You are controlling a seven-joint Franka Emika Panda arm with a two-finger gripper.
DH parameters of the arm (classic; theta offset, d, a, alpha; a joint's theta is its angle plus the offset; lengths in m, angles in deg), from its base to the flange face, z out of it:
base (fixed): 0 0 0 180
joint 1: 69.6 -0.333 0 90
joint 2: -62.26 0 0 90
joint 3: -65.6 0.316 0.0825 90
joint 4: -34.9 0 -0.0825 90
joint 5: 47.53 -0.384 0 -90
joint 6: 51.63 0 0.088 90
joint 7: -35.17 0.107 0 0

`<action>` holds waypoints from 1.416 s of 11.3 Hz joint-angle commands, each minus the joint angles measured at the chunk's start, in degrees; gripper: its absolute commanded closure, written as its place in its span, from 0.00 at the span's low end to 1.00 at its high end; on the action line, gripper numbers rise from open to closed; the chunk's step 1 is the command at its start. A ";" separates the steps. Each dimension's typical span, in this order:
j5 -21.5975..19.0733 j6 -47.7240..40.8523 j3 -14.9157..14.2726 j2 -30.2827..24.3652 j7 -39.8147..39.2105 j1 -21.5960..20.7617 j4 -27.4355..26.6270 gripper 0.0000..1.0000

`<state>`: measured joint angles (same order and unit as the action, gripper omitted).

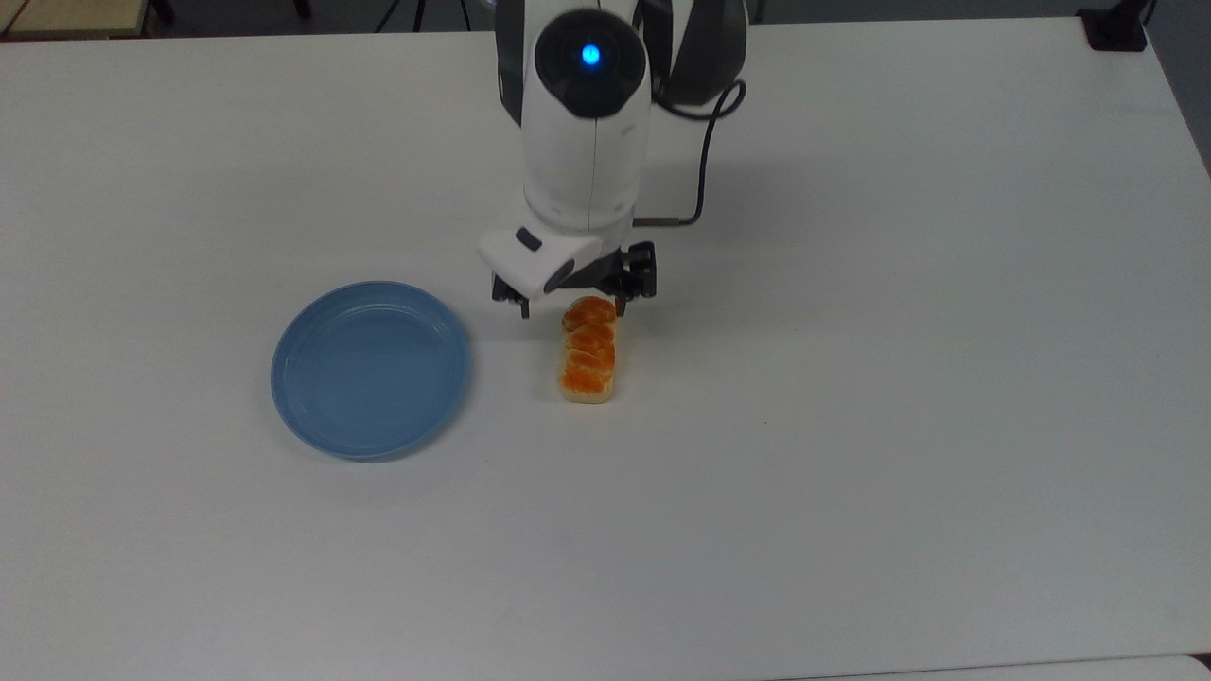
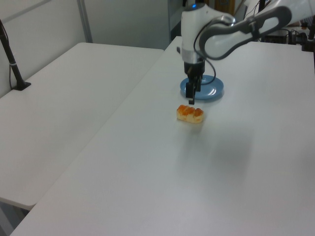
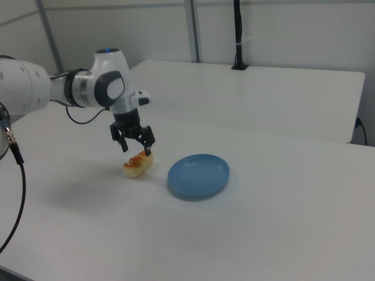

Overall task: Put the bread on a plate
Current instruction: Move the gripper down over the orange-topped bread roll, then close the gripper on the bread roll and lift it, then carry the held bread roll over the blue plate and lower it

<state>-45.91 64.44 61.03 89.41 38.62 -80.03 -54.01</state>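
I will next grip the small braided loaf by its middle (image 2: 190,114) with my gripper to put it on the plate (image 2: 215,89).
The bread (image 1: 588,352), a small braided loaf with an orange-brown top, lies on the white table to the right of the round light-blue plate (image 1: 369,369) in the top view. The plate holds nothing. My gripper (image 1: 572,310) hangs open over the loaf's end nearest the arm, one finger on either side of it. In the right view the gripper (image 3: 136,150) is just above the bread (image 3: 137,164), not touching it, with the plate (image 3: 198,174) beside it. In the left view the gripper (image 2: 191,99) stands between the bread (image 2: 190,113) and the plate (image 2: 215,89).
The white arm (image 1: 585,142) with its black cable reaches in from the top view's upper edge. A black clamp (image 1: 1116,28) sits at the table's far right corner. A second white table (image 2: 54,113) adjoins in the left view, with a black pole (image 2: 11,61).
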 commanded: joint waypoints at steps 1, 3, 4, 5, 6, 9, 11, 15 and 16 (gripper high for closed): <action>-3.81 4.51 0.00 2.90 1.12 0.06 0.14 0.00; -3.82 6.01 0.00 4.40 3.14 0.06 0.05 0.00; -3.73 6.45 -0.08 4.75 3.15 0.06 -0.03 0.00; -3.73 6.72 -0.09 5.28 3.15 0.06 0.05 0.06; -3.64 6.81 -0.09 5.37 3.15 -0.12 -0.03 0.16; -3.20 7.16 0.00 6.51 2.80 -0.29 0.06 0.42; -3.11 6.20 -0.09 5.81 2.09 -0.30 0.23 0.47; -1.28 1.63 -0.88 2.82 -11.05 4.26 2.95 0.46; 0.47 1.62 -0.79 2.82 -14.49 6.19 3.04 0.45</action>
<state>-48.11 68.26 60.33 93.96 32.20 -77.45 -50.99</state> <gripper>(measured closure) 0.458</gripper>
